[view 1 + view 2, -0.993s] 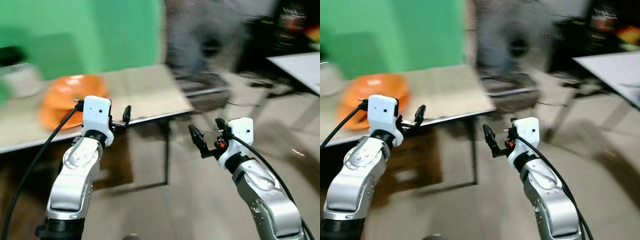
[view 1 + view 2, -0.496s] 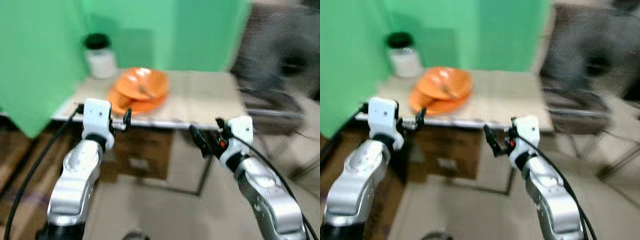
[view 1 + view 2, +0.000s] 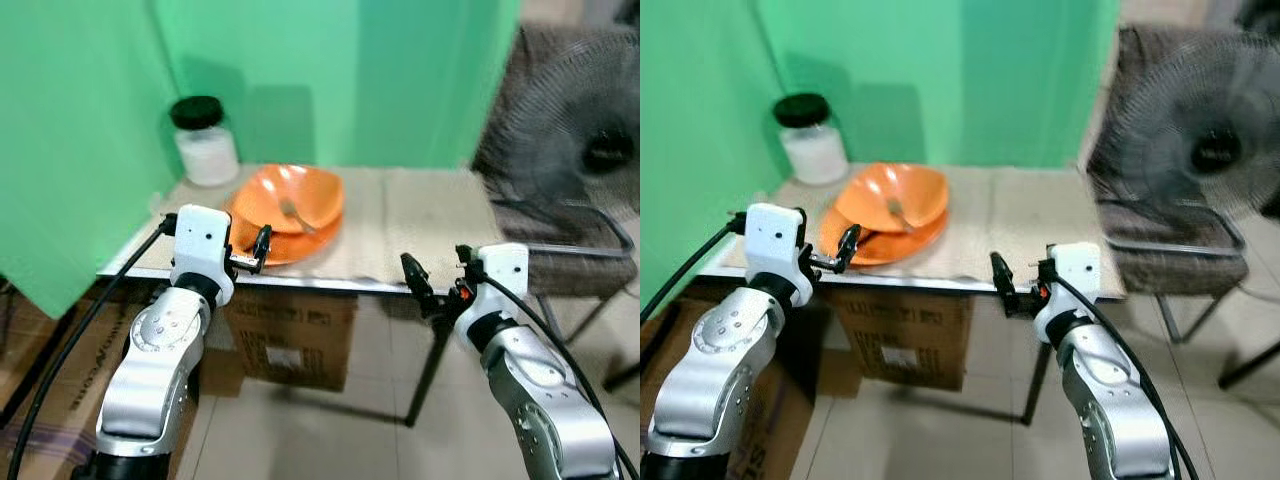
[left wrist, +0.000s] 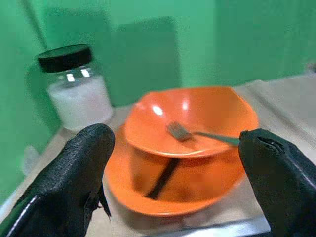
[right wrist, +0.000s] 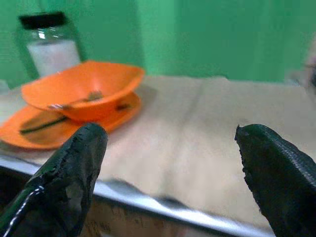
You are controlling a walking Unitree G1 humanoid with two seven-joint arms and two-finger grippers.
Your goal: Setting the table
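Observation:
I should next use my right gripper to take hold of the silver fork in the orange bowl [image 3: 290,198] by its handle [image 3: 304,225], so that I can set the table.
An orange bowl [image 3: 290,198] sits on an orange plate [image 3: 300,240] at the near left of a beige table [image 3: 420,215]. A metal fork [image 3: 295,213] lies in the bowl, and a dark utensil [image 4: 163,178] lies on the plate under it. My left gripper [image 3: 258,250] is open, level with the table's front edge, just in front of the plate. To the right, in front of the table edge and slightly above it, my right gripper [image 3: 420,288] is also open. Neither gripper holds anything.
A glass jar [image 3: 205,145] with a black lid and white contents stands behind the bowl against the green wall. A cardboard box [image 3: 290,340] sits under the table. A fan [image 3: 585,130] and a dark seat [image 3: 560,265] stand to the right.
The camera has swung left and steadied, so the table with the bowl now sits straight ahead. Both arms hold the same pose with their fingers apart.

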